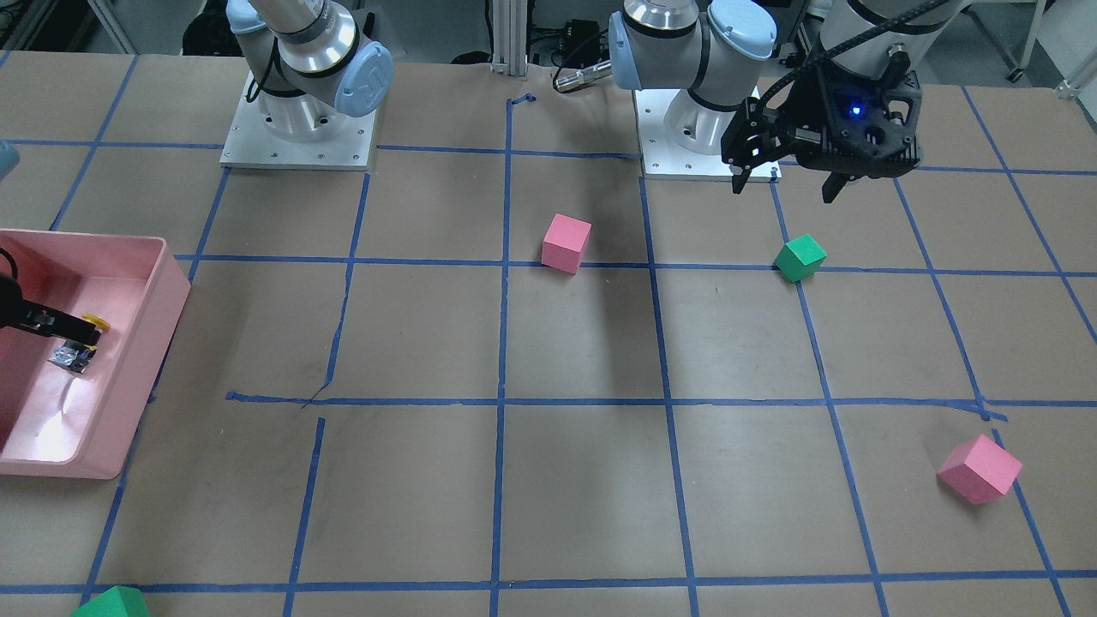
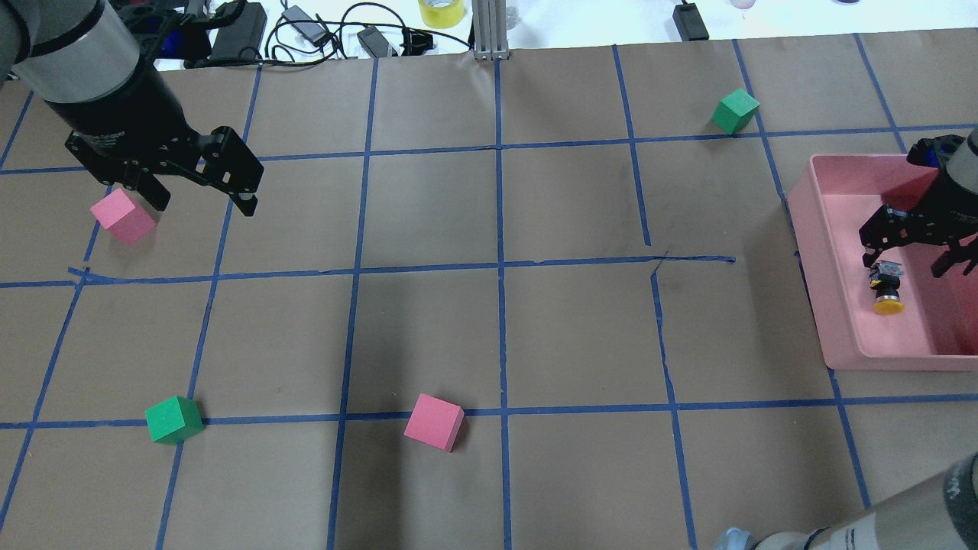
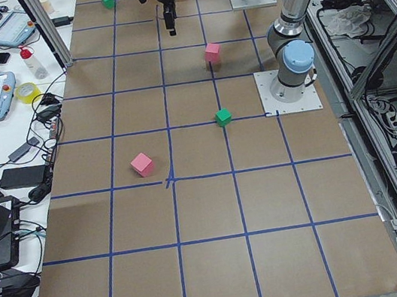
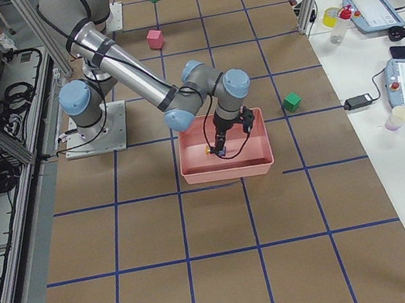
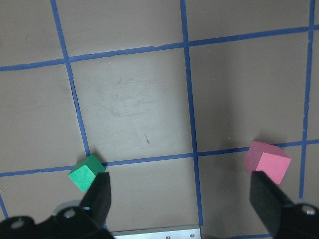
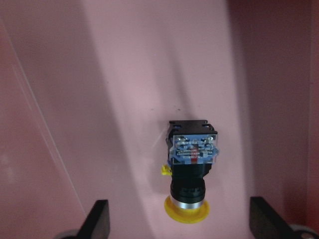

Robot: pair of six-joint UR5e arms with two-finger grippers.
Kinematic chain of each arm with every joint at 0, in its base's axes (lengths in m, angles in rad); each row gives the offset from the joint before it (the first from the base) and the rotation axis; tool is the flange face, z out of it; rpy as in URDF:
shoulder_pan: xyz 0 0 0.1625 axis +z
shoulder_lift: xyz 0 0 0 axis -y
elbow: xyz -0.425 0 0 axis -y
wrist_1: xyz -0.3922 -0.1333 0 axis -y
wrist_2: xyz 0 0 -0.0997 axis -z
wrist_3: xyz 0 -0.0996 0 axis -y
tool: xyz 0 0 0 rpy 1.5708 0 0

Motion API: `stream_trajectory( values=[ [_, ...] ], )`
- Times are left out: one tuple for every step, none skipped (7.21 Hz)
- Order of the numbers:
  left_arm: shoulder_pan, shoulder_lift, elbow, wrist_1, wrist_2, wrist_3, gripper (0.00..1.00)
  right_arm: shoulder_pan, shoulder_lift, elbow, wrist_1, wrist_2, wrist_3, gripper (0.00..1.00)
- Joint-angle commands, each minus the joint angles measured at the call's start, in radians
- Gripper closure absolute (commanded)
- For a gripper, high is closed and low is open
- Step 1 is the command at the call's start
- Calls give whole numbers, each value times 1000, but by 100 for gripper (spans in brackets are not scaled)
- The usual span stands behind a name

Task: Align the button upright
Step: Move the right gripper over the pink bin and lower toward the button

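I will set the button upright, so next I will grab it with my right gripper by its black neck (image 6: 187,186) behind the yellow cap (image 6: 187,215).
The button (image 2: 886,287) lies on its side on the floor of the pink bin (image 2: 811,252). Its yellow cap (image 6: 186,210) points towards the robot and its black and blue plastic base (image 6: 193,148) points away. My right gripper (image 2: 905,264) hangs open inside the bin just above the button. In the right wrist view the button (image 6: 192,169) sits between the two fingers and touches neither. My left gripper (image 2: 204,205) is open and empty, hovering above the table beside a pink cube (image 2: 122,216).
A green cube (image 2: 174,419) and a second pink cube (image 2: 434,422) lie near the robot's side. Another green cube (image 2: 735,111) sits at the far right, beyond the bin. The bin walls (image 1: 167,308) stand close around the right gripper.
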Motion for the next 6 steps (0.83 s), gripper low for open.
stream_trajectory(
  values=[
    [0,0,0,-1,2,1,0,0,28,13,-21,-3,-7,0],
    [0,0,0,-3,2,1,0,0,52,13,-23,-6,-7,0],
    [0,0,0,-3,2,1,0,0,69,13,-23,-6,-5,0],
    [0,0,0,-3,2,-1,0,-2,73,13,-35,-6,-5,12],
    [0,0,0,-3,2,1,0,-2,79,25,-34,-9,-7,49],
    [0,0,0,-3,2,1,0,-3,76,33,-31,-9,-5,85]
  ],
)
